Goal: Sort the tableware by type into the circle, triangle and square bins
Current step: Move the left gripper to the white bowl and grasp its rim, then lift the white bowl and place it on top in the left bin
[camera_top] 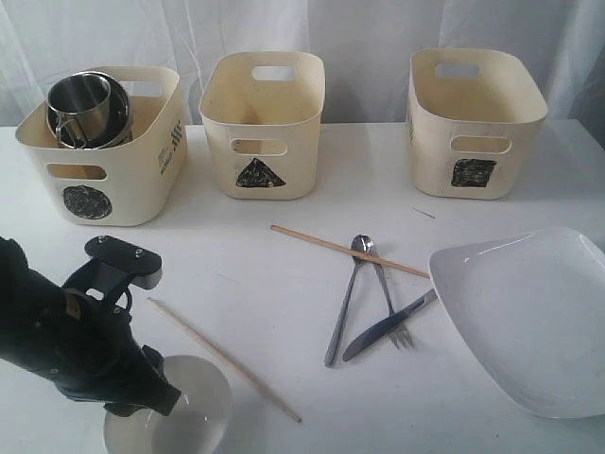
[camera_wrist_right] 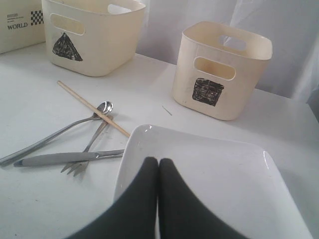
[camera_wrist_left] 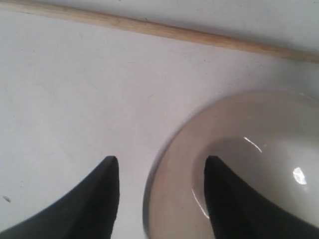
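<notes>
Next, my left gripper grabs the white bowl by its thin rim (camera_wrist_left: 160, 160), since the bowl spreads wider than the left gripper's open fingers.
My left gripper (camera_wrist_left: 162, 159) is open and straddles the rim of the white bowl (camera_top: 189, 402) (camera_wrist_left: 249, 149) at the table's front left, with one finger inside the bowl and the other over the table beside it. One wooden chopstick (camera_top: 222, 359) (camera_wrist_left: 174, 32) lies just beyond the bowl. The second chopstick (camera_top: 350, 251), spoon (camera_top: 342, 307), fork (camera_top: 388, 303) and knife (camera_top: 388, 326) lie crossed mid-table. The white squarish plate (camera_top: 529, 317) (camera_wrist_right: 224, 179) sits at the right, and my right gripper (camera_wrist_right: 158, 160) hovers shut and empty short of it, out of the fixed camera's view. Steel mugs (camera_top: 80, 99) rest in the circle bin (camera_top: 99, 189).
The triangle bin (camera_top: 263, 132) stands at the back middle and the square bin (camera_top: 475, 123) at the back right; neither shows anything inside. My black left arm (camera_top: 66, 331) covers the front-left corner of the table. A white curtain hangs behind the bins.
</notes>
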You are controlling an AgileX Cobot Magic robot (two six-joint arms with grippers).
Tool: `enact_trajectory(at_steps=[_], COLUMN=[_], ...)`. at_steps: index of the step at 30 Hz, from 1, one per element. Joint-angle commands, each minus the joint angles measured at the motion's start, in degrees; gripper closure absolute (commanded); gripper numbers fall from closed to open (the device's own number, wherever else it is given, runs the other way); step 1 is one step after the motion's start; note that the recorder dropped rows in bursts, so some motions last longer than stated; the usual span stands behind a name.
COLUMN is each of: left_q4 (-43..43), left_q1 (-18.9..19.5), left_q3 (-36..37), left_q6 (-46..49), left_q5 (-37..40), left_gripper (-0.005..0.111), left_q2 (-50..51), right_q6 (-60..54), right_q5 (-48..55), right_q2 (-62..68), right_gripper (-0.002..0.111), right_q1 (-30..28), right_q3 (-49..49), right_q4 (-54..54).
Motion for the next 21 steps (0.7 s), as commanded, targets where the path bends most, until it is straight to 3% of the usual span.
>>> enact_trajectory(at_steps=[1,7,13,21], left_q4=[-1.18,3.67,10.43,16.19], left_q1=[-0.42,-0.42,2.63,17.72], left_q3=[0.33,0.09,-5.99,-26.37], left_q6=[-0.48,-0.22,-0.47,-0.47], left_q5=[0.34,-0.45,4.73,4.79], left_gripper=[0.064,0.107,0.107,0.107], left_q2=[1.51,-0.13,-5.98,-6.96], right_q6=[0.27,0.27,0.27,0.27], right_q5=[-0.62,-0.62,-0.62,-0.62], right_q2=[-0.35,-0.35,-0.35,-0.35], right_gripper=[0.108,0.108,0.108,0.108], right_q1=[0.0,0.0,0.0,0.0], right_q3=[0.31,0.31,0.31,0.31], right_q4=[0.12,0.12,0.12,0.12])
